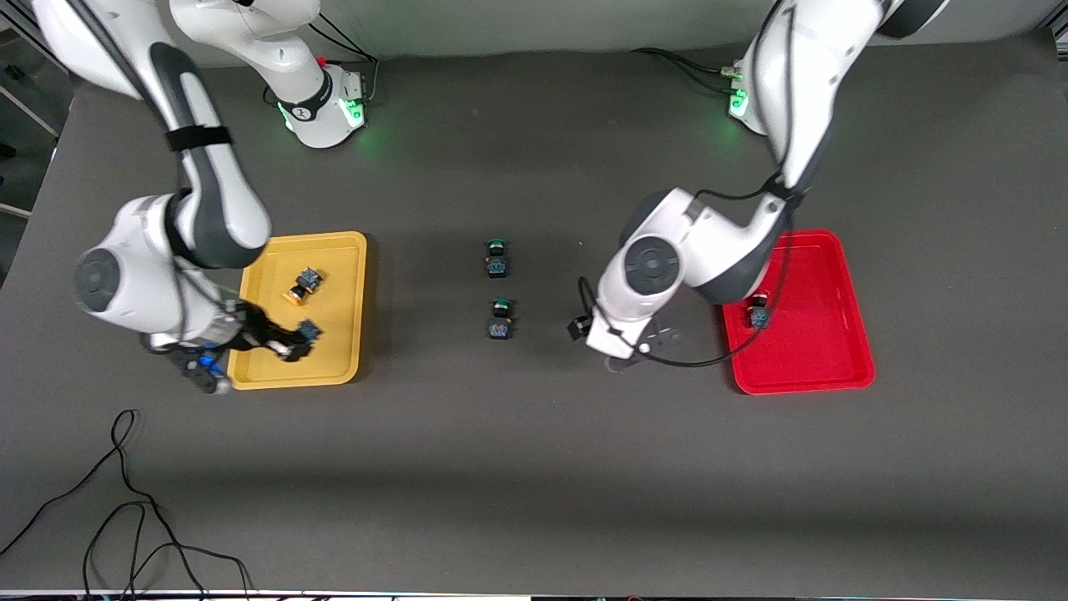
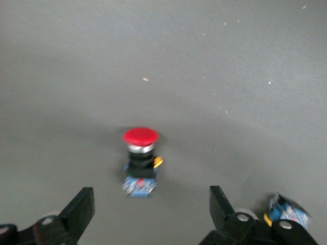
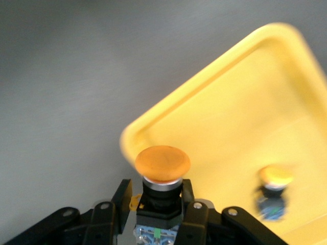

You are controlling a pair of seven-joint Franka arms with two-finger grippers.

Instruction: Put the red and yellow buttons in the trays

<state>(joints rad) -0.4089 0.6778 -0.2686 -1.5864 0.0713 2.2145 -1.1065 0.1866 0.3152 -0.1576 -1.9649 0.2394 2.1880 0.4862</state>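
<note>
The red-capped button should go in the red tray, so my left gripper will grab it by its black collar (image 2: 140,159) next.
My right gripper (image 1: 299,339) is shut on an orange-yellow capped button (image 3: 162,164) and holds it over the yellow tray (image 1: 338,250), near the tray's corner (image 3: 153,127). A second yellow button (image 1: 304,285) lies in that tray and also shows in the right wrist view (image 3: 273,190). My left gripper (image 2: 152,214) is open, low over the bare table beside the red tray (image 1: 822,359). A red-capped button (image 2: 140,163) lies on its side on the table just ahead of its open fingers; in the front view the hand (image 1: 642,346) hides it. Another button (image 1: 759,313) lies in the red tray.
Two green-capped buttons (image 1: 497,257) (image 1: 501,320) sit mid-table between the trays. A loose black cable (image 1: 125,501) lies near the table's front edge at the right arm's end.
</note>
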